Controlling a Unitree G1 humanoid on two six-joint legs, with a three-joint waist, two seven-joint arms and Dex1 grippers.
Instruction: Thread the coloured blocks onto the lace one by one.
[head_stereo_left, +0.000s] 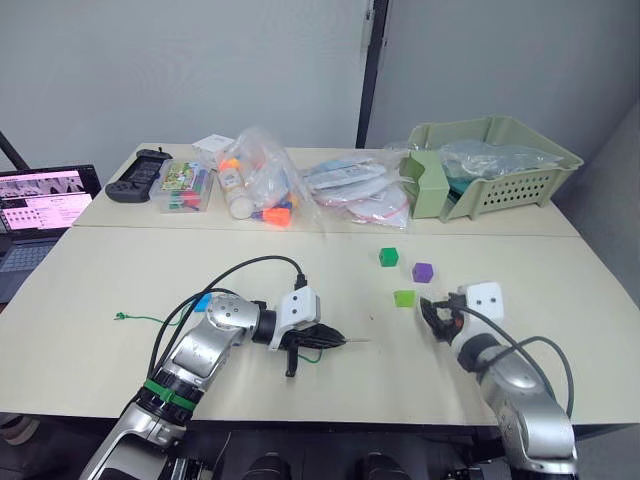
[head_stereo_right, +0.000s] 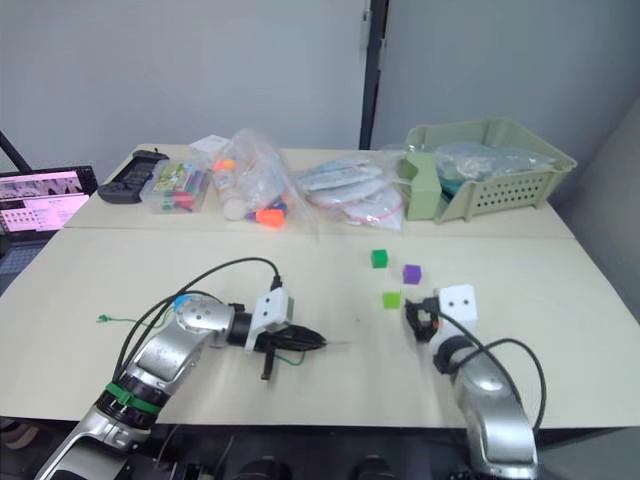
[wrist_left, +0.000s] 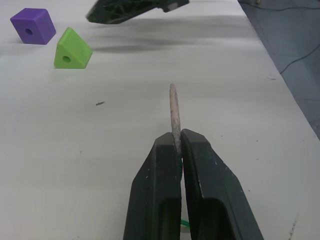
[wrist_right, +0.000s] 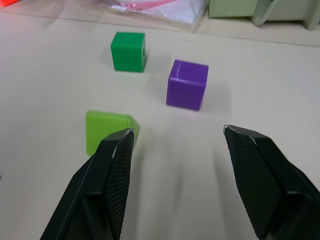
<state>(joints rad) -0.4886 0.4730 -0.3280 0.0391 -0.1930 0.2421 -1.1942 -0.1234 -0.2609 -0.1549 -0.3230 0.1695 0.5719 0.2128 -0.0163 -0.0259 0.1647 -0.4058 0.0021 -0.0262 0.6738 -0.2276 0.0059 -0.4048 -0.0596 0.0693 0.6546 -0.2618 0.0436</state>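
The right gripper grabs the purple block by its opposite sides next, to thread the block onto the lace.
Three blocks lie on the table right of centre: a green cube (head_stereo_left: 388, 257), a purple cube (head_stereo_left: 422, 271) and a lime triangular block (head_stereo_left: 404, 298). A blue block (head_stereo_left: 202, 301) peeks out behind my left arm. The green lace (head_stereo_left: 140, 319) runs from its knot at the left toward my left gripper (head_stereo_left: 335, 340), which is shut on the lace's pale stiff tip (wrist_left: 174, 112). The tip points toward the blocks. My right gripper (wrist_right: 177, 135) is open just short of the lime block (wrist_right: 107, 130), with the purple cube (wrist_right: 187, 84) and green cube (wrist_right: 128, 51) beyond it.
At the back of the table stand a pale green basket (head_stereo_left: 500, 165), plastic bags of toys (head_stereo_left: 262, 190), a clear box (head_stereo_left: 184, 186) and a black controller (head_stereo_left: 140, 172). A laptop (head_stereo_left: 40, 215) sits at the far left.
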